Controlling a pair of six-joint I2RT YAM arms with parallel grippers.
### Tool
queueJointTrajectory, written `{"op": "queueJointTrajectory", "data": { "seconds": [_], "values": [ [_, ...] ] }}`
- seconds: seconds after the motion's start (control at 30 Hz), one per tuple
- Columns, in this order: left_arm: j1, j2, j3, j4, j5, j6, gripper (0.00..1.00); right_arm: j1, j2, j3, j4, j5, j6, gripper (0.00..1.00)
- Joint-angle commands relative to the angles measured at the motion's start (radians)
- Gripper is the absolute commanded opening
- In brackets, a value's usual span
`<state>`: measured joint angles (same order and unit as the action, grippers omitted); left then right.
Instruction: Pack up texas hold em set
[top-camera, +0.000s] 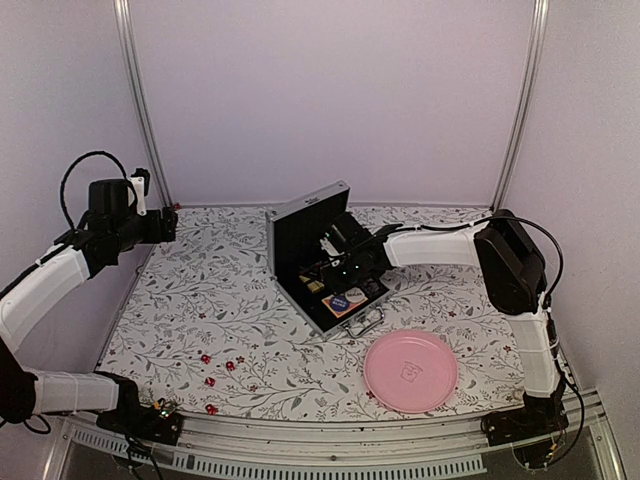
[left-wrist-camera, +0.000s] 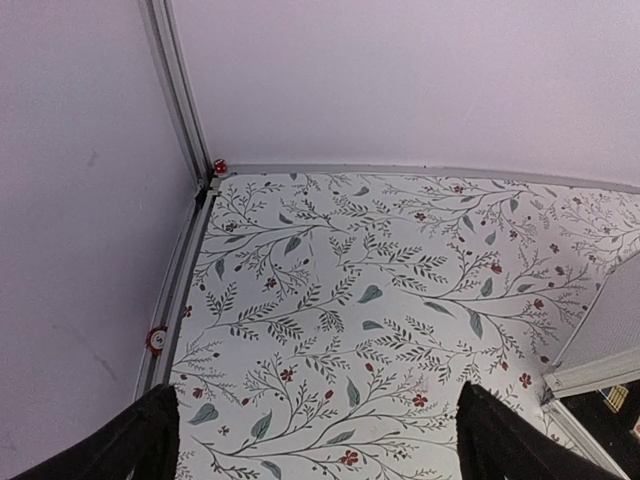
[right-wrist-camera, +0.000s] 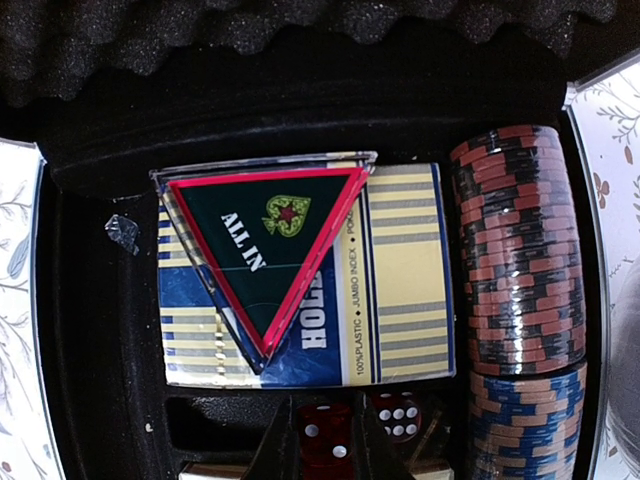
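My right gripper needs to release the red die (right-wrist-camera: 328, 445): the die is over the black slot below the card deck, so it would end there beside the second die.
The texas hold em set is a small silver case (top-camera: 283, 232) standing open mid-table, lid up. My right gripper (top-camera: 338, 268) reaches into it. In the right wrist view, the right gripper (right-wrist-camera: 327, 415) is shut on a red die (right-wrist-camera: 328, 445) over the black lining, beside a second die (right-wrist-camera: 398, 416). Above them lie a blue-and-yellow card deck (right-wrist-camera: 400, 290) with a green "ALL IN" triangle (right-wrist-camera: 262, 240) on top. Red chips (right-wrist-camera: 515, 250) and blue chips (right-wrist-camera: 525, 425) fill the right slot. My left gripper (top-camera: 166, 226) hangs open at the far left, holding nothing.
Several red dice (top-camera: 229, 366) lie loose on the floral cloth at the front left. A pink plate (top-camera: 410, 370) sits at the front right, near the case handle (top-camera: 368, 322). The left wrist view shows the left gripper (left-wrist-camera: 320, 440) over bare cloth and the case corner (left-wrist-camera: 600, 372).
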<state>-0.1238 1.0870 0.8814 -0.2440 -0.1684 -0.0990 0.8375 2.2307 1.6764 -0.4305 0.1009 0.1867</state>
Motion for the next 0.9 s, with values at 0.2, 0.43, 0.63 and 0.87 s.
{"op": "queueJointTrajectory", "data": {
  "seconds": [0.2,0.43,0.63,0.87],
  "values": [
    [0.004,0.004,-0.004,0.020,0.012,-0.004,0.96,-0.003,-0.001,-0.014,-0.022,0.029,0.007,0.03],
    [0.004,0.005,-0.005,0.021,0.012,-0.005,0.96,-0.003,0.006,-0.009,-0.022,0.037,0.009,0.11],
    [0.005,0.007,-0.004,0.020,0.010,-0.004,0.96,-0.002,0.006,0.001,-0.022,0.031,0.010,0.25],
    [0.004,0.007,-0.004,0.020,0.010,-0.004,0.96,-0.003,0.000,0.022,-0.024,0.010,0.008,0.32]
  ]
}}
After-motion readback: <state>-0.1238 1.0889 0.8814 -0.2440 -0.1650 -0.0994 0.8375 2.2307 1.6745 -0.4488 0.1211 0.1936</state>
